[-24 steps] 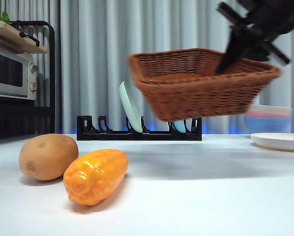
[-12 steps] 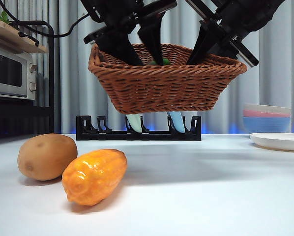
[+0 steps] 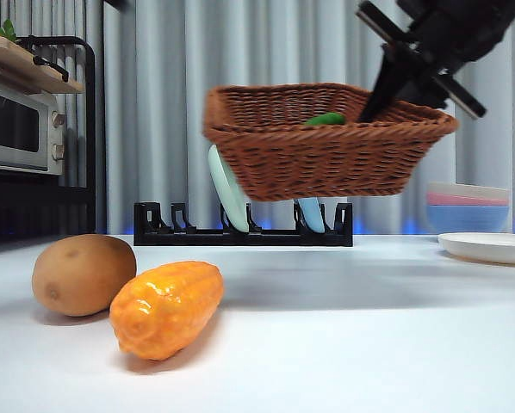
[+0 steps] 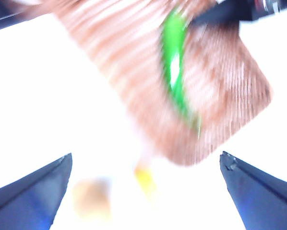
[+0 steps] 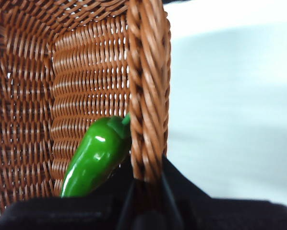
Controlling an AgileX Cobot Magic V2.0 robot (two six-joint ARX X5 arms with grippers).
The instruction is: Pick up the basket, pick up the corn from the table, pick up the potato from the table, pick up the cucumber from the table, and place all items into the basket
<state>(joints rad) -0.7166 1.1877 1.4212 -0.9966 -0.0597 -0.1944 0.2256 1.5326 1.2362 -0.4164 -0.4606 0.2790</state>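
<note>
My left gripper grips the potato by its broad middle [image 3: 83, 274] next, to add the tan potato to the brown wicker basket [image 3: 326, 159].
The brown wicker basket [image 3: 326, 159] hangs in the air above the white table [image 3: 369, 327], tilted slightly. My right gripper [image 3: 394, 84] comes in from the top right and is shut on the basket's braided rim [image 5: 146, 96]. The dark-green pepper [image 3: 326, 119] lies inside the basket against its wall; it also shows in the right wrist view [image 5: 95, 158]. The tan potato [image 3: 83, 274] and the orange corn [image 3: 167, 307] lie side by side on the table at front left. My left gripper [image 4: 146, 155] is open and empty, high above the basket [image 4: 148, 72], in a blurred view.
A black dish rack [image 3: 240, 228] with pale plates stands behind the basket. A microwave [image 3: 16, 125] on a dark shelf is at far left. Stacked bowls [image 3: 468, 205] and a white plate [image 3: 490, 247] sit at far right.
The left gripper, down in the basket with the pepper half a second ago, has let go and risen out of the front view. The basket has shifted right.
</note>
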